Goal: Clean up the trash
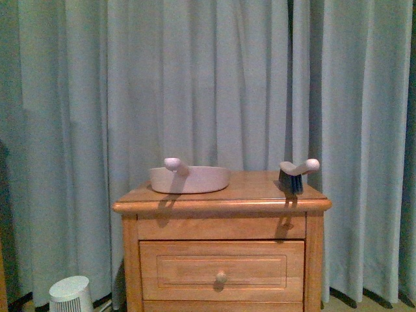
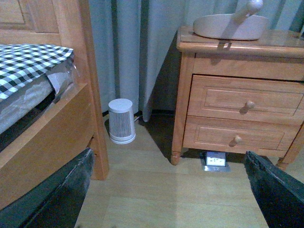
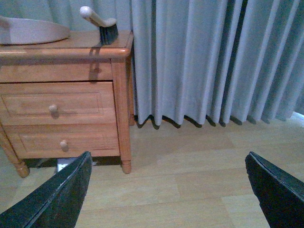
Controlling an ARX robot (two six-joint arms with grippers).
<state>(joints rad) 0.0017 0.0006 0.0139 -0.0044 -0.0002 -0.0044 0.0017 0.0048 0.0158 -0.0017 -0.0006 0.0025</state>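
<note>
The cream dustpan should be grabbed next by its narrow jutting handle (image 1: pixel 176 166) with my left gripper, because the broad pan (image 1: pixel 203 181) is too wide for the fingers.
No crumpled white paper trash shows in any view. A pale dustpan (image 1: pixel 189 178) lies on the left of the wooden nightstand (image 1: pixel 221 200); it also shows in the left wrist view (image 2: pixel 231 24) and the right wrist view (image 3: pixel 31 31). A small brush (image 1: pixel 296 174) with dark bristles and a pale handle stands on the nightstand's right side, also in the right wrist view (image 3: pixel 101 23). My left gripper (image 2: pixel 168 190) is open and empty, low over the wood floor. My right gripper (image 3: pixel 166 190) is open and empty, also low over the floor. Neither arm shows in the front view.
A wooden bed frame (image 2: pixel 57 118) with a checked mattress stands left of the nightstand. A small white ribbed canister (image 2: pixel 120 120) sits on the floor between them, also in the front view (image 1: pixel 70 294). A small white device (image 2: pixel 215 161) lies under the nightstand. Grey curtains (image 1: pixel 208 84) hang behind.
</note>
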